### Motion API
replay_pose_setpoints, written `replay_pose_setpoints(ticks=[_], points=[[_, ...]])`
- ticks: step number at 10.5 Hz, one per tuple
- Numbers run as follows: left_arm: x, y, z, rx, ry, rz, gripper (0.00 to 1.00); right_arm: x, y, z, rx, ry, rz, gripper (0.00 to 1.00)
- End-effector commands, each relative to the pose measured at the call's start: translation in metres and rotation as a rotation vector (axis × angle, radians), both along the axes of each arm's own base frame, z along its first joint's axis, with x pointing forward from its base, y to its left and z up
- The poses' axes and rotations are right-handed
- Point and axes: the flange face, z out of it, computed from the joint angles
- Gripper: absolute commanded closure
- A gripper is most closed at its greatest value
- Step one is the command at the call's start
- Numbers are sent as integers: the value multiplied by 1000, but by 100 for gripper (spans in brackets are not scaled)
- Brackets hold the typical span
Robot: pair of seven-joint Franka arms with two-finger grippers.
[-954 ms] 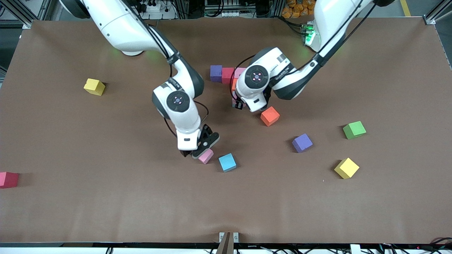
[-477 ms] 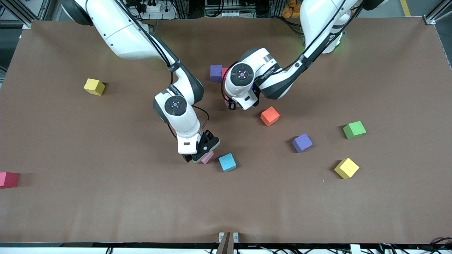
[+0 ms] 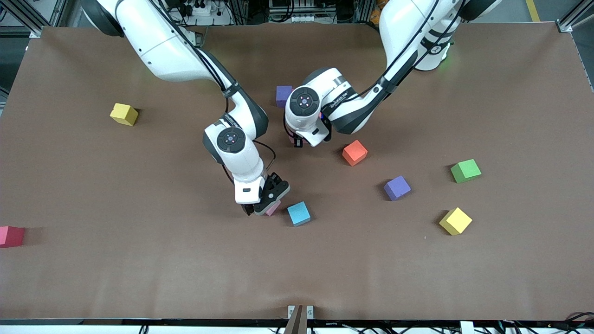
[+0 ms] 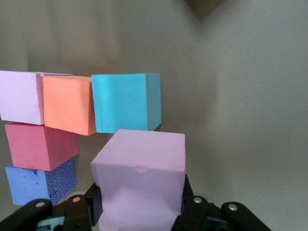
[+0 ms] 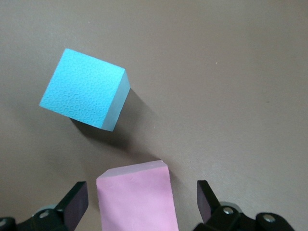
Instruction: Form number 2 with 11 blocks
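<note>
The right gripper's fingers are still above the pink block's top (image 3: 273, 208), so the right gripper needs to go down before it closes on the block.
My left gripper (image 4: 139, 204) (image 3: 297, 140) is shut on a pink block (image 4: 139, 175), which hangs just above the table beside the started number 2. That group shows a light blue cube (image 4: 126, 102), an orange one (image 4: 67, 103), a pale pink one (image 4: 19, 96), a red one (image 4: 41, 144) and a purple one (image 4: 41, 183). In the front view only the purple cube (image 3: 283, 96) shows past the left arm. My right gripper (image 5: 139, 202) (image 3: 261, 208) is open and straddles another pink block (image 5: 136, 199) (image 3: 274, 208) without touching it. A light blue block (image 5: 84, 89) (image 3: 299, 213) lies beside that one.
Loose cubes lie toward the left arm's end: orange (image 3: 354, 152), purple (image 3: 397, 188), green (image 3: 465, 170) and yellow (image 3: 455, 221). Toward the right arm's end sit a yellow cube (image 3: 124, 114) and a red one (image 3: 11, 235) at the table's edge.
The left arm has carried its pink block toward the right arm's end, covering most of the grouped cubes. The right gripper has settled lower over the pink block on the table.
</note>
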Motion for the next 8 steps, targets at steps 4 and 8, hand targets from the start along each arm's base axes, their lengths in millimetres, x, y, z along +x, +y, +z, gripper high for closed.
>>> replay_pose_setpoints(ticks=[4,8], points=[[-5,-19,7,-56,-35,25,100,4,-2,-21,19,14,38,0],[-12,-14,-7,-59,-38,26,100,12,-16,-27,3,17,57,23]])
